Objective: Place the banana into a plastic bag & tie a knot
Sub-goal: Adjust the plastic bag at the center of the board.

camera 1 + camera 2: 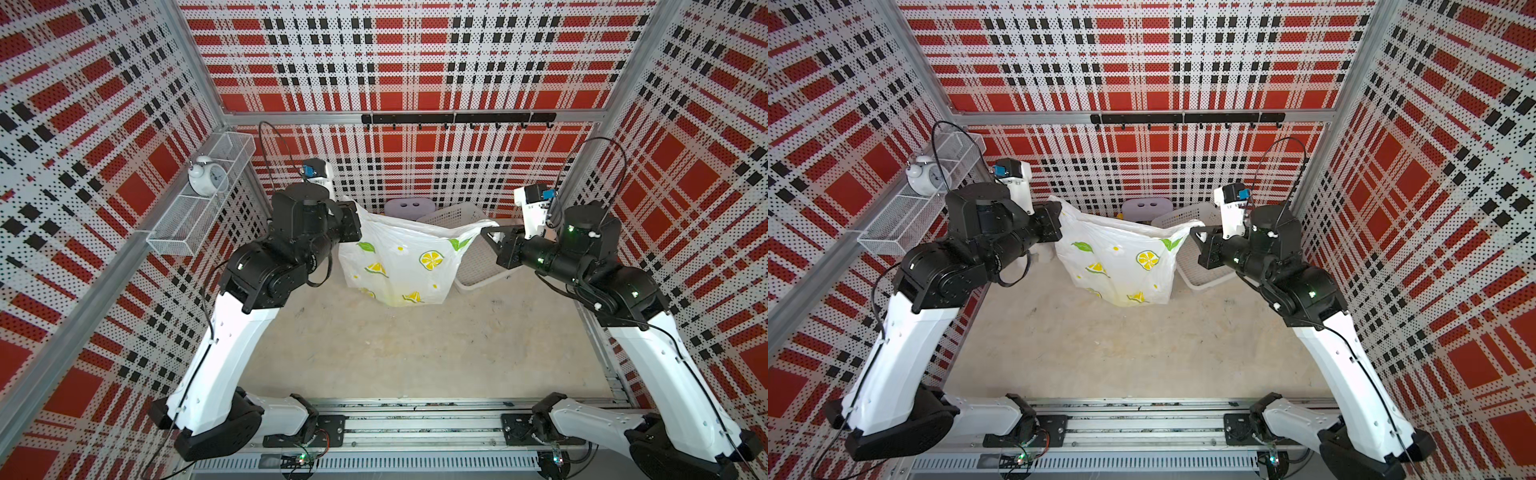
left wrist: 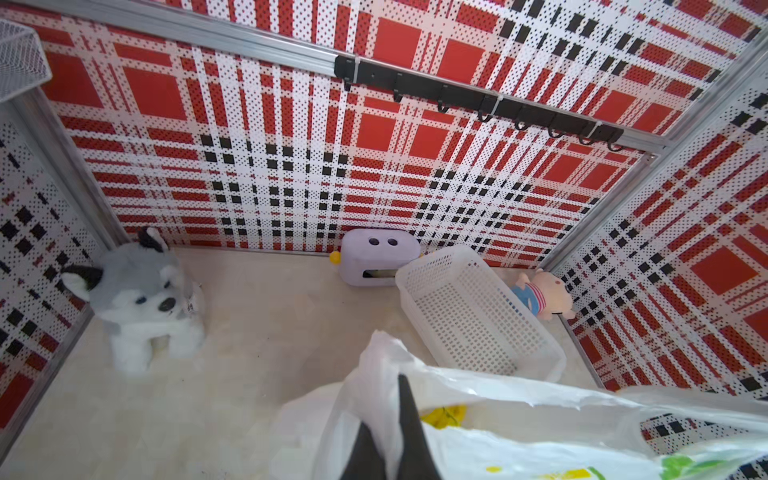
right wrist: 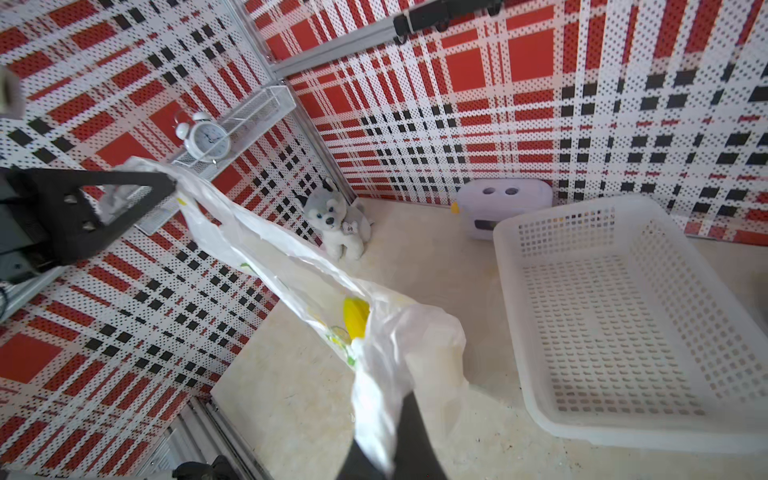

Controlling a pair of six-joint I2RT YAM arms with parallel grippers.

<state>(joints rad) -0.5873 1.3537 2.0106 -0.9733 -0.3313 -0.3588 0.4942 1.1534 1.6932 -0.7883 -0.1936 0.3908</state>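
The plastic bag's lower edge hangs above the tabletop because the fingers are raised, so my left gripper must keep holding the bag and should lower about 12 cm first, until the bag stands on the tabletop, and only then let go.
The plastic bag, white with lemon-slice prints, hangs stretched between my two grippers above the tabletop. My left gripper is shut on one handle strip. My right gripper is shut on the other handle strip. The bag's mouth gapes between them. The banana shows as a yellow patch inside the bag, mostly hidden by the film. No knot shows; the two handles are held apart.
A white mesh basket lies just behind and right of the bag. A purple toy box stands at the back wall, a husky plush in the left corner, a pig plush in the right corner. A wire shelf with a clock juts from the left wall.
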